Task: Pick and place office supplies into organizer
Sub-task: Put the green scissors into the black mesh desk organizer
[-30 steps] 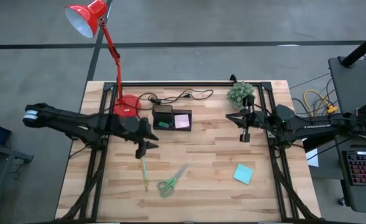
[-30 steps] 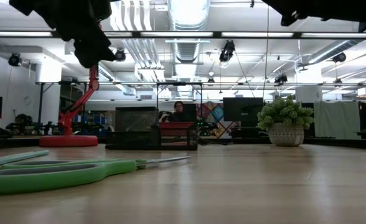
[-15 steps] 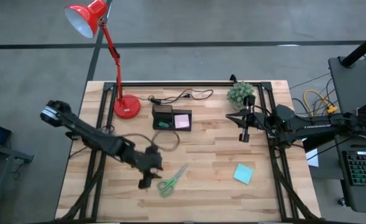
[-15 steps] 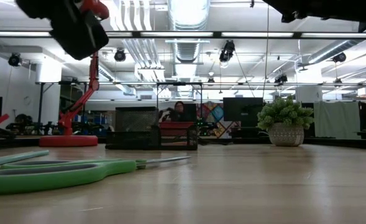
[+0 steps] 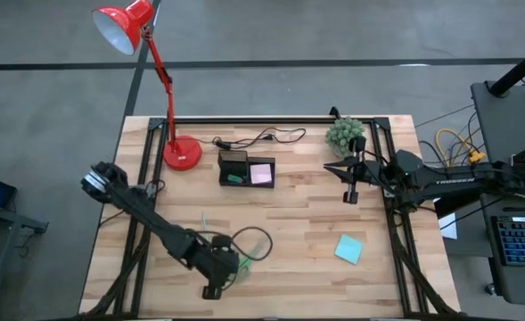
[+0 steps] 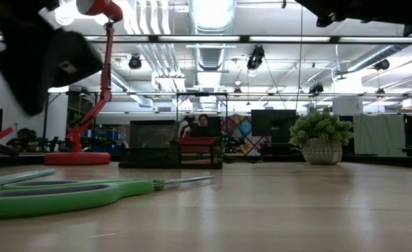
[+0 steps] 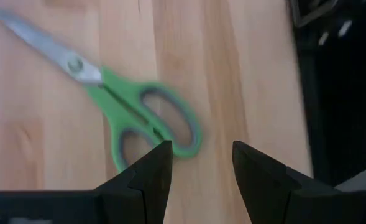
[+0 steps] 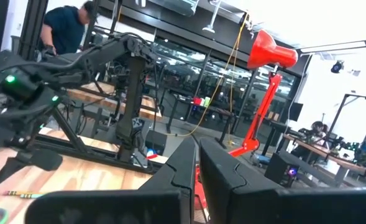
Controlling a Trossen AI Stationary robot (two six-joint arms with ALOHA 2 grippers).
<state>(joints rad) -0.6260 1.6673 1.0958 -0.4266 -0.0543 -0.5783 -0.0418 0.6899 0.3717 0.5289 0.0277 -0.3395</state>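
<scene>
I need to pick up the scissors by their smaller handle loop (image 7: 119, 147) next with my left gripper, to put them away in the organizer.
The green-handled scissors (image 7: 146, 121) lie flat on the wooden table, blades (image 7: 36, 40) pointing away from my left gripper. That gripper (image 7: 198, 168) hangs open above the table, just short of the handle loops and near the front edge (image 5: 212, 289); in the high view the arm hides most of the scissors. The thin green pencil (image 6: 17, 178) lies beside the scissors (image 6: 73, 194). A teal sticky pad (image 5: 348, 249) lies at the near right. The black organizer (image 5: 247, 168) stands at the back and holds a pink pad (image 5: 262, 173). My right gripper (image 5: 351, 192) waits shut at the right, raised.
A red desk lamp stands with its round base (image 5: 181, 153) left of the organizer, and a black cable (image 5: 258, 139) runs behind it. A small potted plant (image 5: 345, 134) sits at the back right. Bare wood lies between the scissors and the teal pad.
My left gripper has swung from just in front of the organizer toward the table's near edge, sinking and tipping further down, and now hangs over the scissors' handle end. It has stayed open. The scissors and pencil have not moved.
</scene>
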